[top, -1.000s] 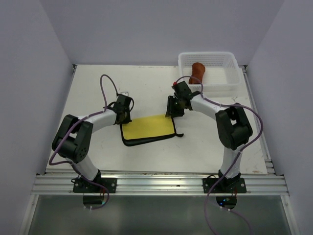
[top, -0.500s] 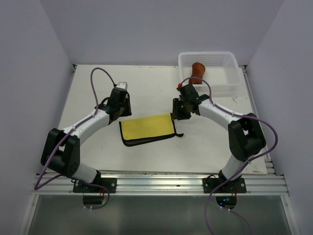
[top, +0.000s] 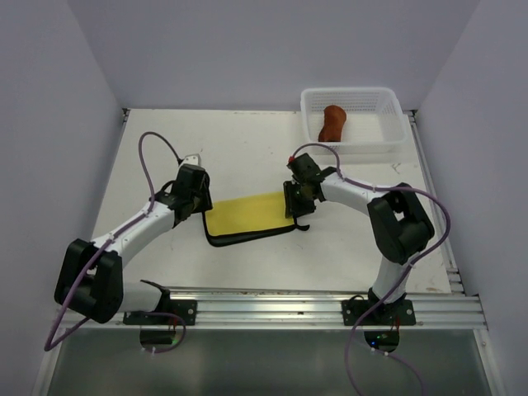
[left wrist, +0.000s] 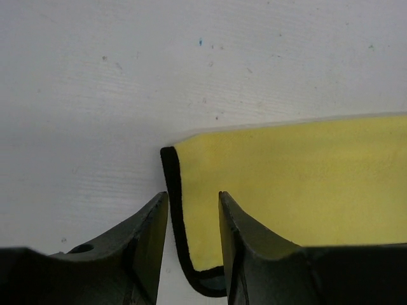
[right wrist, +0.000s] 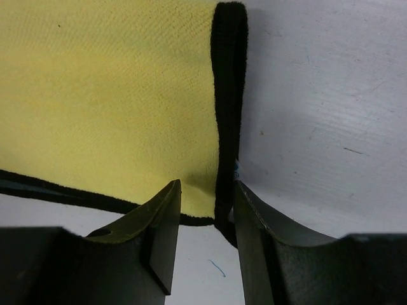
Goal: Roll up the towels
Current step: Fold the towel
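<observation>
The right gripper takes hold of the yellow towel's dark end edging by its near corner (top: pixel 294 221) (right wrist: pixel 221 204) next, to fold it across for rolling.
The yellow towel (top: pixel 247 217) with dark edging lies flat in the middle of the table. My left gripper (top: pixel 200 206) is open and raised at its left edge. In the left wrist view the gripper (left wrist: pixel 193 213) straddles the dark edging of the towel (left wrist: pixel 286 184). My right gripper (top: pixel 294 205) is open at the towel's right edge. In the right wrist view the gripper (right wrist: pixel 206 200) has the dark edging between its fingers over the towel (right wrist: pixel 108 101). The rust-brown towel (top: pixel 332 124) lies rolled up in the basket.
The white mesh basket (top: pixel 388 103) stands at the back right corner of the table. A short dark loop of the towel's edging sticks out on the table at its near right corner (top: pixel 302 227). Purple cables arch over both arms.
Both grippers have moved nearer to the yellow towel's ends, the left to its left edge, the right to its right edge. The towel has not moved.
</observation>
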You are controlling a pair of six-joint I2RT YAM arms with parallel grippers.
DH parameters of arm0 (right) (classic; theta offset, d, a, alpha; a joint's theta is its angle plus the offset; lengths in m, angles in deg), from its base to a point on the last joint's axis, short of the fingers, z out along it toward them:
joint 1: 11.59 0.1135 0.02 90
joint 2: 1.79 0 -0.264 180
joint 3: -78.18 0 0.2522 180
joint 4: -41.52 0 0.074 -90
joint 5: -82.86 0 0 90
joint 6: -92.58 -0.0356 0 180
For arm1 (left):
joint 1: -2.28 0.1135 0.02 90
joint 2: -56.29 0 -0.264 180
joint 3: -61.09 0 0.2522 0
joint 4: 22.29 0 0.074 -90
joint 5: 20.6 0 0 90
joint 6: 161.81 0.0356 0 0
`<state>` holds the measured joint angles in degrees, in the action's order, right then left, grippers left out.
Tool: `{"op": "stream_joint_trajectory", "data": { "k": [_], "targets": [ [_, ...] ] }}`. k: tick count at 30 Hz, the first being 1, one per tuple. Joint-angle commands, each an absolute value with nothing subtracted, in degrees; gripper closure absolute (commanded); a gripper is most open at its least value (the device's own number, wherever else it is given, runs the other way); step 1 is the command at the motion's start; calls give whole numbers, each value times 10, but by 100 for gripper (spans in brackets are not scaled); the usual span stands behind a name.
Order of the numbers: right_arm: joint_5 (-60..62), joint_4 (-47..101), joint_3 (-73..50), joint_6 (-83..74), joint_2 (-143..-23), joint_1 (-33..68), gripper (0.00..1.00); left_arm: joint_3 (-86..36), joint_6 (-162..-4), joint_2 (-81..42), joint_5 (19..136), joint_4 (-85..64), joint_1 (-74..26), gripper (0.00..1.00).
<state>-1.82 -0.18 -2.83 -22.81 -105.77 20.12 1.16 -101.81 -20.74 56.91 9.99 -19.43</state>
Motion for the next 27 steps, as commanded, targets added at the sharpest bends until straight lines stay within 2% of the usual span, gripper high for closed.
{"op": "stream_joint_trajectory", "data": {
  "k": [1,11,12,13,16,21,27],
  "targets": [
    [-54,-7,-37,-218,-1066,207,58,40,-1043,-164,538,100,-180,58],
    [-71,-9,-31,-220,-1086,216,61,76,-1064,-150,538,99,-166,58],
    [-71,-9,-30,-220,-1086,218,64,80,-1072,-146,535,103,-166,58],
    [-71,-9,-28,-220,-1085,217,71,85,-1078,-140,533,98,-166,58],
    [-71,-10,-26,-223,-1080,218,84,104,-1088,-109,529,83,-166,58],
    [-89,-31,-36,-212,-1077,213,98,98,-1076,-94,512,93,-166,58],
    [-122,-58,-47,-215,-1069,198,100,115,-1076,-104,528,84,-166,58]
  ]
}}
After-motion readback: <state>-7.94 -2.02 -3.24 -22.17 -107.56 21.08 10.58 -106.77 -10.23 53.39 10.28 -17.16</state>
